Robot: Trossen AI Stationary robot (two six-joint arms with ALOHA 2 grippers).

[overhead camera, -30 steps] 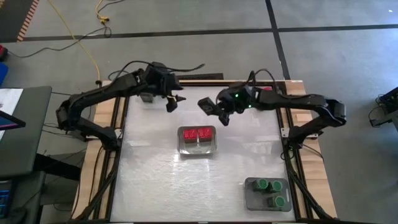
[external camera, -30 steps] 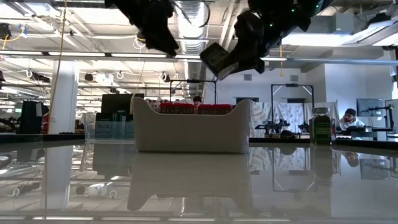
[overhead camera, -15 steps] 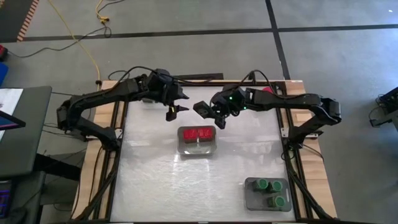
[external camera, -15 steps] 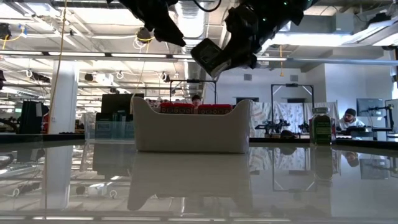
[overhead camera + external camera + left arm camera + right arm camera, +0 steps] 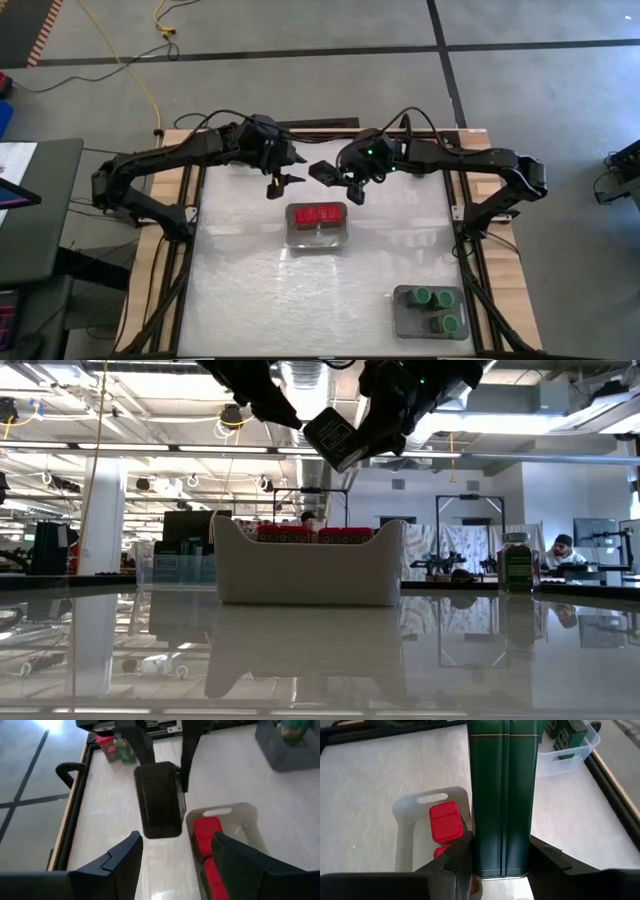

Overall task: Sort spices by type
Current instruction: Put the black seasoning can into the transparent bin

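Note:
I need to sort the dark boxy spice tin into the clear tray, so next I should grab it with my left gripper by its black-lidded end (image 5: 160,804).
My right gripper (image 5: 340,178) is shut on a dark boxy spice tin (image 5: 504,795), held in the air above the table's far middle. The tin (image 5: 332,435) sticks out toward my left gripper (image 5: 283,182). That gripper is open, close by on the tin's left. In the left wrist view its fingers (image 5: 125,865) stand short of the tin (image 5: 159,800) without touching it. Below, red-capped spices (image 5: 318,213) stand in a white tray (image 5: 292,235). My right gripper pinches the tin between its two fingers (image 5: 460,855), one on each of two opposite sides, near the end closest to the wrist (image 5: 485,862). The fingers lie across the tin and slant down toward the table's left. The tin is lifted clear, its free end (image 5: 160,827) tilted upward.
A grey tray (image 5: 405,322) with green-capped spices (image 5: 432,297) stands at the near right. A clear tray (image 5: 570,755) holding dark tins sits at the far left. A red-capped jar (image 5: 106,747) and a green one (image 5: 124,750) stand near the far right edge.
My right gripper has risen and moved toward the table's left with the tin, rolling so the tin turned about. My left gripper has swung a little toward the table's right, closer to the tin, and rolled. Neither has opened or shut.

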